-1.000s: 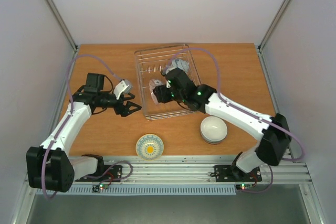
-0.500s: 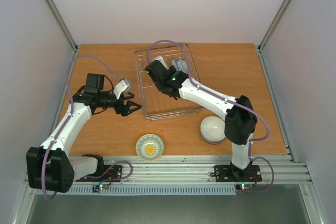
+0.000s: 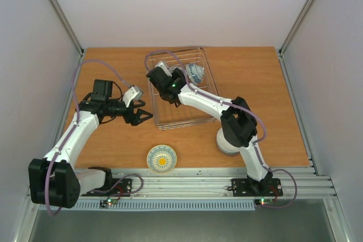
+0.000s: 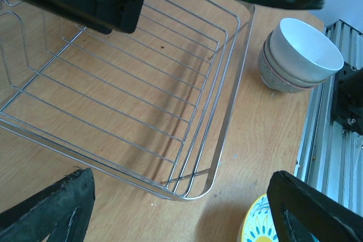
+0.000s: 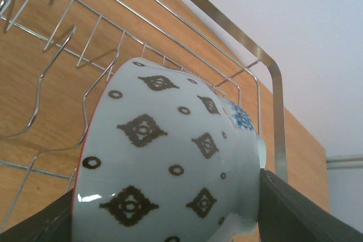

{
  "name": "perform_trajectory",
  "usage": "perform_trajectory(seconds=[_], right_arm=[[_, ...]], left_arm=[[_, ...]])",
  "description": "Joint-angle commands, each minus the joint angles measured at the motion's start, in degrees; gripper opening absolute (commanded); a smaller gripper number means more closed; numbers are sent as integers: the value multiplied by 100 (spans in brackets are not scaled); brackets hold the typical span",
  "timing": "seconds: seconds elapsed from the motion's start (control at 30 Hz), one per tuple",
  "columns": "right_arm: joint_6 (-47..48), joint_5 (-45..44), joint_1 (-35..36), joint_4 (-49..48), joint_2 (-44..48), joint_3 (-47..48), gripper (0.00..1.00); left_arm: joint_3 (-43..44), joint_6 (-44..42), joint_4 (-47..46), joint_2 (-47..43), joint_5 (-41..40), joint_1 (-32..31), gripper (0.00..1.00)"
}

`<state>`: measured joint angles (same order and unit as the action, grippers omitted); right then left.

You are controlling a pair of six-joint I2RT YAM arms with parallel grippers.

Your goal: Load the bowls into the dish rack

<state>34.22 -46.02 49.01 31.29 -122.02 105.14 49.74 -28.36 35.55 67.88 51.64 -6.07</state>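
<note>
My right gripper keeps hold of the white bowl for now, since it is above the rack's wires and would drop against the blue-and-white bowl close by. I should move the gripper about 6 cm outward and about 4 cm down first, then let go of the bowl.
The silver wire dish rack (image 3: 187, 114) stands mid-table. My right gripper (image 3: 176, 76) reaches into its far left part and is shut on a white bowl with dark diamonds and dots (image 5: 170, 157), held on its side between my right gripper's (image 5: 170, 219) fingers. A blue-and-white bowl (image 3: 194, 73) stands on edge in the rack's far end, just right of the held bowl (image 5: 244, 118). My left gripper (image 3: 142, 116) is open and empty left of the rack's near corner (image 4: 195, 188).
A stack of white bowls (image 3: 226, 145) sits near the front edge right of the rack, also in the left wrist view (image 4: 300, 55). A yellow-and-blue patterned bowl (image 3: 161, 158) sits near the front edge. Enclosure walls stand on both sides.
My right arm has swung from the rack's near middle toward its far left with the dotted bowl in its grip. The left arm has not moved.
</note>
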Motion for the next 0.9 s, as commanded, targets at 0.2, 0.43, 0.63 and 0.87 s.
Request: perform_trajectory(seconds=[0.2, 0.43, 0.63, 0.87], right_arm=[[1030, -776, -31, -970, -560, 617, 1], [1302, -887, -129, -1164, -913, 961, 1], [1396, -997, -228, -1048, -1331, 1282, 1], [776, -521, -331, -385, -1462, 1442, 2]], left_arm=[[-114, -139, -128, 5, 157, 26, 84], [-104, -159, -123, 69, 229, 26, 84], [-100, -191, -103, 108, 250, 26, 84], [-87, -230, -104, 220, 276, 25, 84]])
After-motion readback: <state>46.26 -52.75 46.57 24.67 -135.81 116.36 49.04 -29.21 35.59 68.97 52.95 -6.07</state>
